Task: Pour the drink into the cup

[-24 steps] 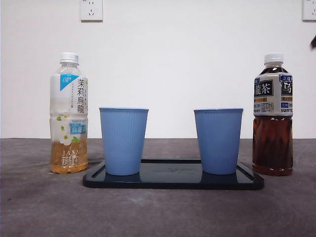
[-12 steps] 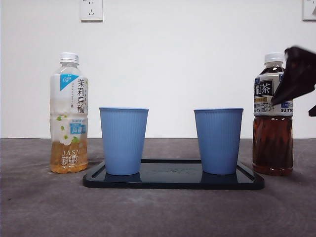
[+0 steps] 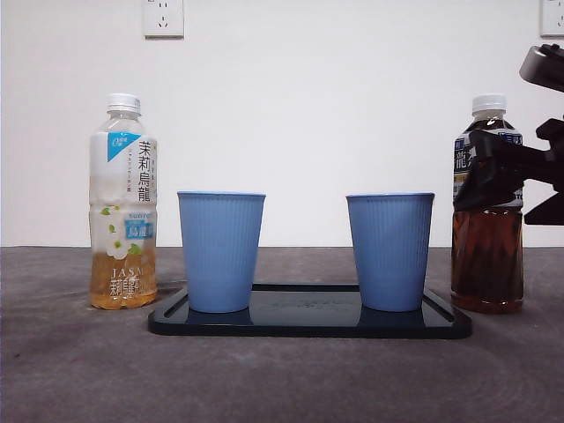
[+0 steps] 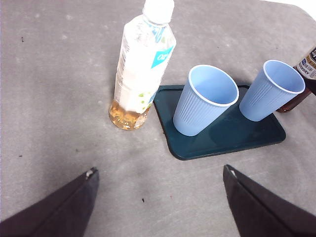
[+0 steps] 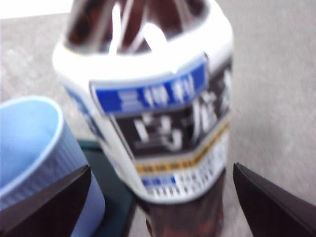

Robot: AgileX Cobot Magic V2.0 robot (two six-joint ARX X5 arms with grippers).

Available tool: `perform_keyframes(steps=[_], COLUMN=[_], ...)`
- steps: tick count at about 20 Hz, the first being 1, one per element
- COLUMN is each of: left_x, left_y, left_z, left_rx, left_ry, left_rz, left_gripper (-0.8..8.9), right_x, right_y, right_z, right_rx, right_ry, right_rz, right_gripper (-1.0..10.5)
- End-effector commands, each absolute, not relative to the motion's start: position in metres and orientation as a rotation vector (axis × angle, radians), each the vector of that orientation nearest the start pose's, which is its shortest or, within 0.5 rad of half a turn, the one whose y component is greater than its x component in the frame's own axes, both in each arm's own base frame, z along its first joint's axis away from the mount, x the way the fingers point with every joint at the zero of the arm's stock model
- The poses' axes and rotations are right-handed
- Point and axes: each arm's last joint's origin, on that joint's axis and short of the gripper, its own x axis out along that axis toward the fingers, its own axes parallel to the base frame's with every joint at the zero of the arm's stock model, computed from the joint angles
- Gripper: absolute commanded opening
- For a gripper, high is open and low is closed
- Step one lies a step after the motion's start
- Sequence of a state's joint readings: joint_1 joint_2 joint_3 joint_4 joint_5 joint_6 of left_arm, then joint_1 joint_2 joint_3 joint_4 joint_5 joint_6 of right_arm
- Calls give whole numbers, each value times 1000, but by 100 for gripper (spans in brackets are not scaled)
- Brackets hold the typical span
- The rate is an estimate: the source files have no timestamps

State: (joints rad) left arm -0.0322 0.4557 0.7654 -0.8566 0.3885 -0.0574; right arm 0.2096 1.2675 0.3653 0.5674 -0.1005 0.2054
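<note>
I will next grab the tall dark tea bottle around its labelled middle (image 5: 177,170) with my right gripper to pour, because tea fills the bottle up to its top part.
A dark tea bottle (image 3: 486,256) with a white cap stands right of the black tray (image 3: 308,322); it fills the right wrist view (image 5: 148,98). My right gripper (image 3: 515,185) is open at the height of its label, one jaw on each side and neither touching (image 5: 161,169). Two blue cups stand on the tray, the left cup (image 3: 220,251) and the right cup (image 3: 389,251). A pale jasmine tea bottle (image 3: 123,203) stands left of the tray. My left gripper (image 4: 159,170) hangs open high above the table, short of the pale bottle (image 4: 143,64).
A white wall with sockets (image 3: 163,18) closes the back. In the left wrist view both cups (image 4: 207,98) look empty, and the tray (image 4: 232,140) lies on bare grey tabletop (image 4: 59,98).
My right gripper has come in from the upper right edge and dropped to the dark bottle's label. Bottles, cups and tray have not moved.
</note>
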Motion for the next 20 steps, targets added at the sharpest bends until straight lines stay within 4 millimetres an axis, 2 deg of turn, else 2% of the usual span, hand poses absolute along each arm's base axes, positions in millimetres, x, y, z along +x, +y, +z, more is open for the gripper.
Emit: perform_keyframes(steps=[1, 8, 12, 16, 20], left_x=[77, 77, 77, 77, 77], left_y=[-14, -14, -14, -14, -14], left_z=[309, 309, 309, 309, 309], left_rx=[-136, -136, -136, -135, -135], left_ry=[521, 520, 520, 520, 520], left_rz=[-402, -402, -402, -402, -402], left_gripper=[406, 406, 406, 406, 406], right_x=[231, 241, 243, 244, 243], right_y=[53, 54, 54, 54, 54], right_z=[163, 154, 153, 156, 159], right_rx=[171, 169, 168, 172, 174], right_ry=[352, 301, 290, 249, 241], right_rz=[272, 235, 229, 234, 243], right_gripper=[464, 454, 362, 215, 193])
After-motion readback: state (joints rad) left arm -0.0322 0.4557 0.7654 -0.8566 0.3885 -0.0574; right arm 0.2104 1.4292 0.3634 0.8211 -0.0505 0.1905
